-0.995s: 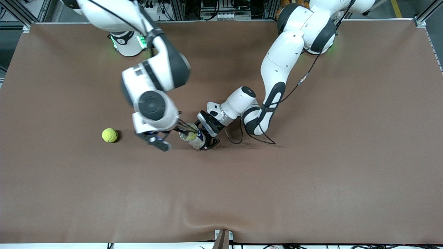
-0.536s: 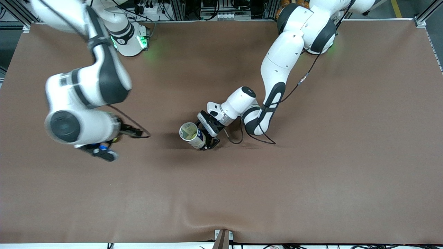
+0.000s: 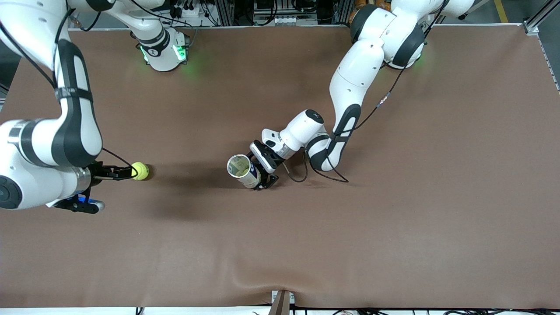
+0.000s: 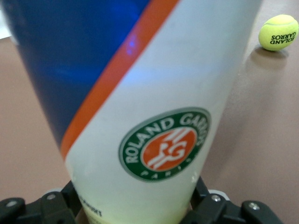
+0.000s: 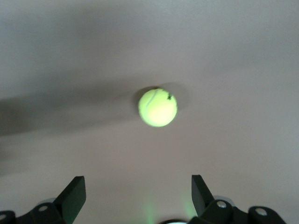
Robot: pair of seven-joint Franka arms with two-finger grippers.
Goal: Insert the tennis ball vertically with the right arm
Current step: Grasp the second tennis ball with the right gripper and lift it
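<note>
The tennis ball needs to go vertically into the ball can point(image 3: 243, 171). My right gripper will next grab the ball by its round middle point(image 3: 140, 171).
A yellow tennis ball point(image 3: 139, 170) lies on the brown table toward the right arm's end; it also shows in the right wrist view point(image 5: 158, 107) and the left wrist view point(image 4: 279, 31). My right gripper point(image 3: 126, 173) is open and empty well above the ball, which lies ahead of its spread fingers point(image 5: 74, 193). My left gripper point(image 3: 261, 173) is shut on a Roland Garros ball can point(image 3: 243, 171) at mid-table, mouth upward. The can point(image 4: 154, 116) fills the left wrist view. Something yellow-green shows inside the can.
The brown table mat point(image 3: 393, 227) lies bare around both grippers. The right arm's elbow and forearm point(image 3: 52, 140) hang over the table edge at its own end. A cable point(image 3: 306, 175) trails beside the left wrist.
My right arm has swung away from over the can toward its own end of the table; its gripper is now well above the loose ball. The left arm and can have not moved.
</note>
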